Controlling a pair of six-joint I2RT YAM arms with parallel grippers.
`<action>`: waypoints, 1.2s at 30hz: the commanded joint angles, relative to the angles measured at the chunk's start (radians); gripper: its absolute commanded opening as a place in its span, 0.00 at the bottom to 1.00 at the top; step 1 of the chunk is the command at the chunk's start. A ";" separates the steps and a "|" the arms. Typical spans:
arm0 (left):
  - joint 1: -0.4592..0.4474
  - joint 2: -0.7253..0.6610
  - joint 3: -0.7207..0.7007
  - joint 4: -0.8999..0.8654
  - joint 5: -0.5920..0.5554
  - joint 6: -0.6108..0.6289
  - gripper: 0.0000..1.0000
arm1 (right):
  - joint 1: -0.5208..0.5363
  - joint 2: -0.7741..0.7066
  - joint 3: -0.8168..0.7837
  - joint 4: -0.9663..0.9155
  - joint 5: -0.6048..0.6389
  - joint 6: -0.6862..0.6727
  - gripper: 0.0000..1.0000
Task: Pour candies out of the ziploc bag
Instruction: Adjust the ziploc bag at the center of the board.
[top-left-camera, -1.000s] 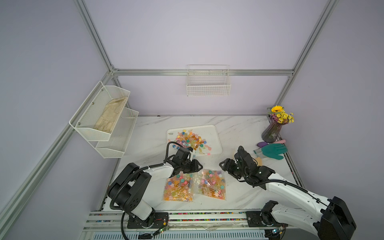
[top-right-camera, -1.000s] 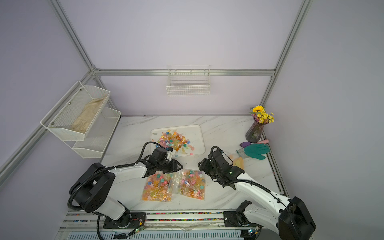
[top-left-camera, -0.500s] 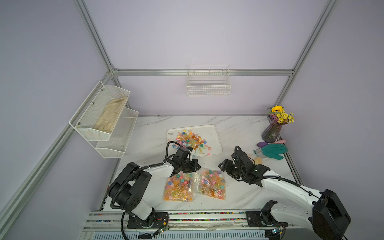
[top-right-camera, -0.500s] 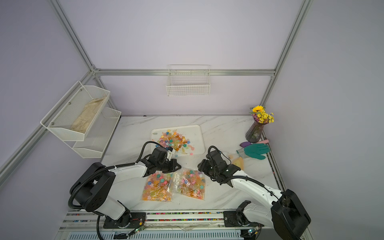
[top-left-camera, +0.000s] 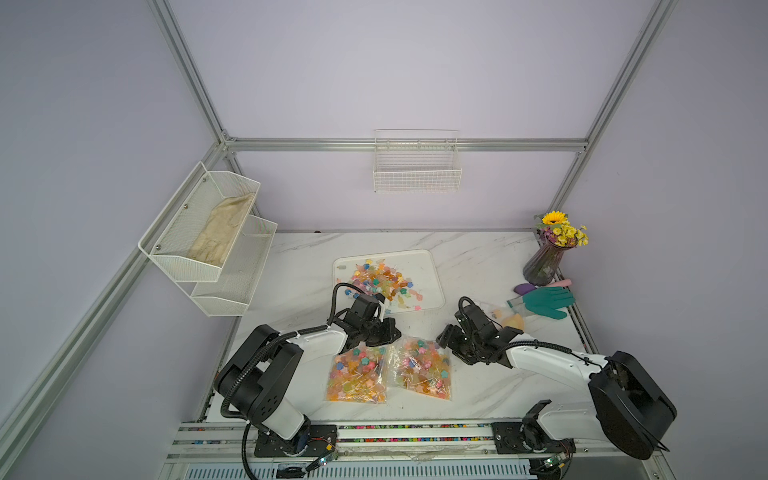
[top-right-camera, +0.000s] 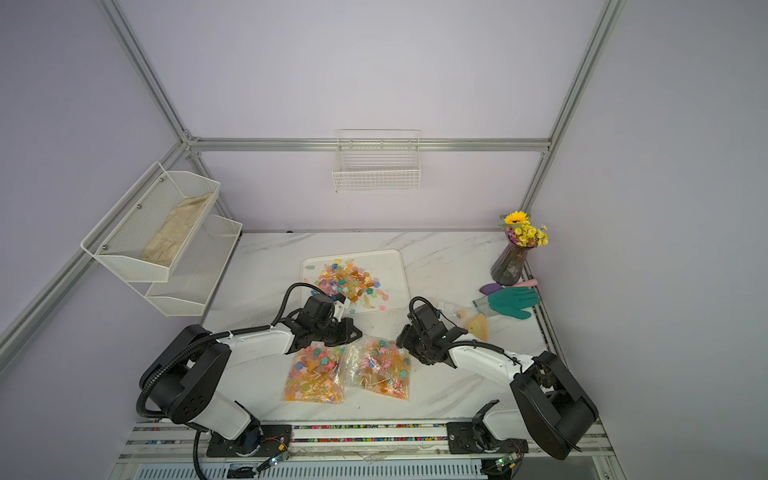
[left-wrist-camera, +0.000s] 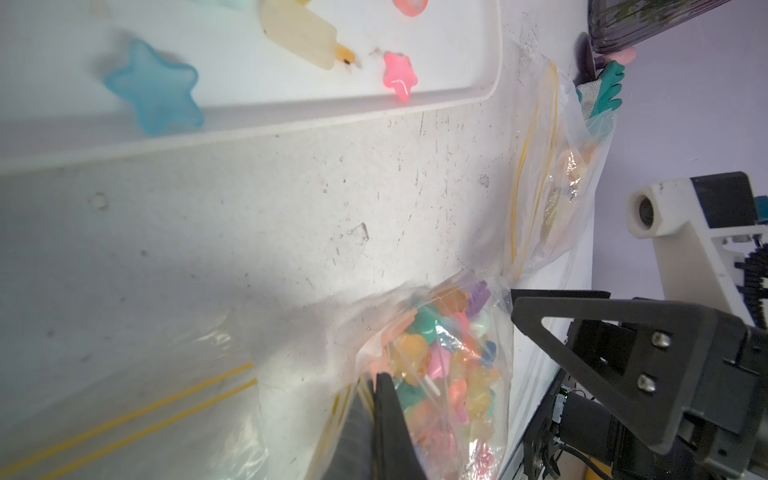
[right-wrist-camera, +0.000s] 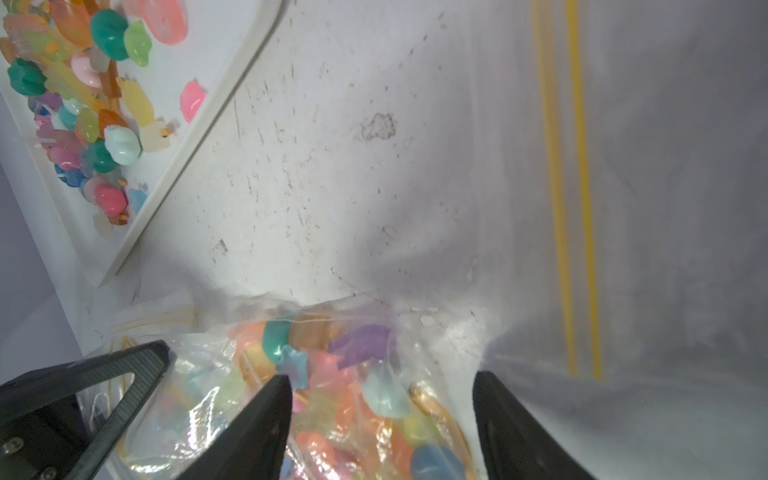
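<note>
Next, the right gripper grabs the ziploc bag by its candy-filled far corner, away from the bag's zip edge, so the bag's opening stays free to pour.
Two clear ziploc bags full of candies lie side by side at the table's front. My left gripper is shut on the zip edge at the far left corner of the right-hand ziploc bag. At that bag's far right corner my right gripper stands open, its fingers on either side of the candy-filled plastic. The left-hand ziploc bag lies flat, untouched. Loose candies are heaped on the white tray behind the grippers.
A third, nearly empty ziploc bag lies right of the tray beside a teal glove. A purple vase of yellow flowers stands at the back right. A white wire shelf hangs on the left wall, a wire basket on the back wall.
My left gripper has shut on the bag's edge. The right gripper has moved in toward the same bag and opened a little wider.
</note>
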 joint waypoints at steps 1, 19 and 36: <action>0.008 -0.009 0.067 0.035 0.007 0.005 0.00 | -0.013 0.039 0.004 0.063 0.000 0.005 0.72; 0.008 0.000 0.058 0.081 -0.021 -0.015 0.24 | -0.026 0.078 -0.015 0.153 -0.011 0.005 0.38; 0.008 0.058 0.097 0.135 -0.015 -0.031 0.21 | -0.029 0.061 -0.018 0.151 0.012 -0.007 0.06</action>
